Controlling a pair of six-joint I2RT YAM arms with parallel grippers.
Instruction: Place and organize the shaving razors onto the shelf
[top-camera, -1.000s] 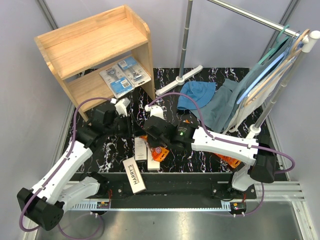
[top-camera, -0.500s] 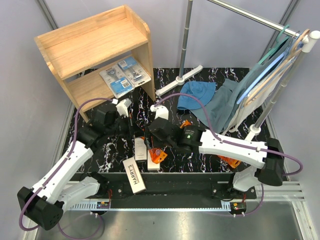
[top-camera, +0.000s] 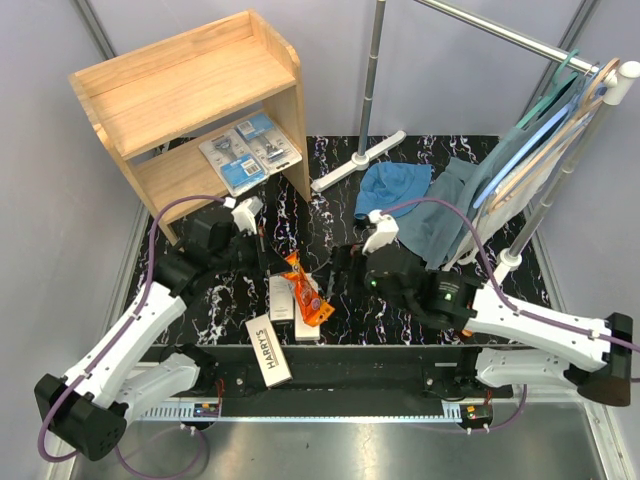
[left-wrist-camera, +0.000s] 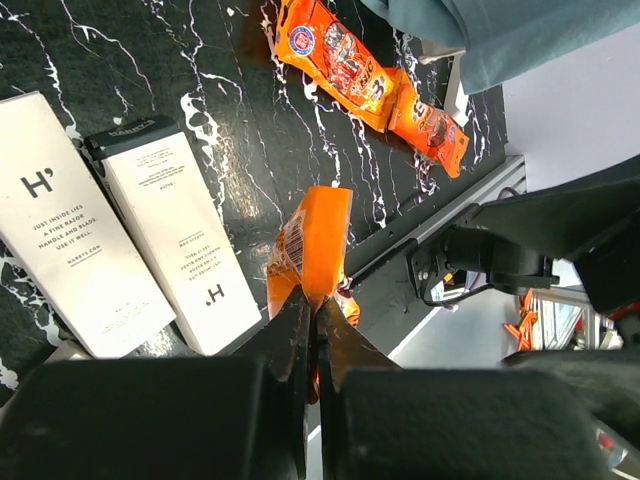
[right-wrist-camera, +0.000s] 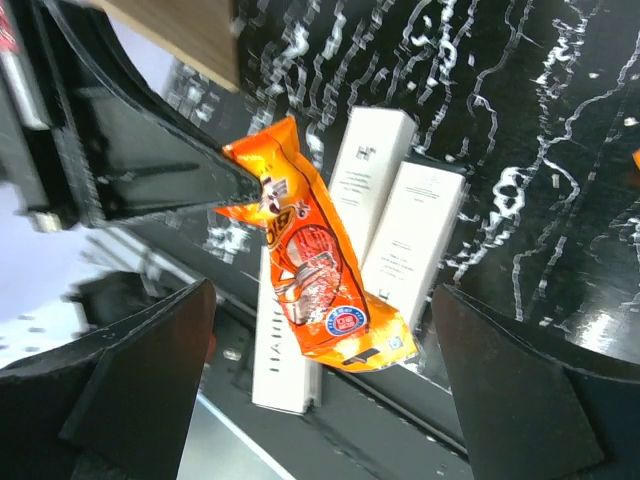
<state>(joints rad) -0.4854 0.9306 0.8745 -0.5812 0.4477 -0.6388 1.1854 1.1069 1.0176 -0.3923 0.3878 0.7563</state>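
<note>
Next, the right gripper grabs the orange razor pack by its loose end (top-camera: 318, 313), leaving the opposite end free to reach the shelf (top-camera: 180, 85).
My left gripper (top-camera: 264, 256) (left-wrist-camera: 313, 312) is shut on the upper end of a shiny orange razor pack (top-camera: 307, 291) (left-wrist-camera: 316, 245) (right-wrist-camera: 322, 268), which hangs above the white Harry's boxes (top-camera: 282, 298) (left-wrist-camera: 172, 232) (right-wrist-camera: 420, 238). To the pack's right, my right gripper (top-camera: 333, 272) (right-wrist-camera: 322, 300) stands open, its fingers (right-wrist-camera: 150, 380) wide on either side and clear of the pack. Another Harry's box (top-camera: 268, 350) lies at the table's front edge. Two more orange packs (left-wrist-camera: 362, 75) lie on the black marbled table. Blue blister packs (top-camera: 250, 150) rest on the lower level of the light-wood shelf (top-camera: 180, 85).
A metal clothes rack (top-camera: 372, 70) stands behind, its white foot (top-camera: 358, 160) on the table, with blue cloths on hangers (top-camera: 545, 140) at the right. More blue cloth (top-camera: 400, 190) lies on the table. The front rail (left-wrist-camera: 470, 200) borders the table.
My right gripper has opened, let go of the orange pack and drawn back to the right. My left gripper has shut on the pack's end and now holds it alone.
</note>
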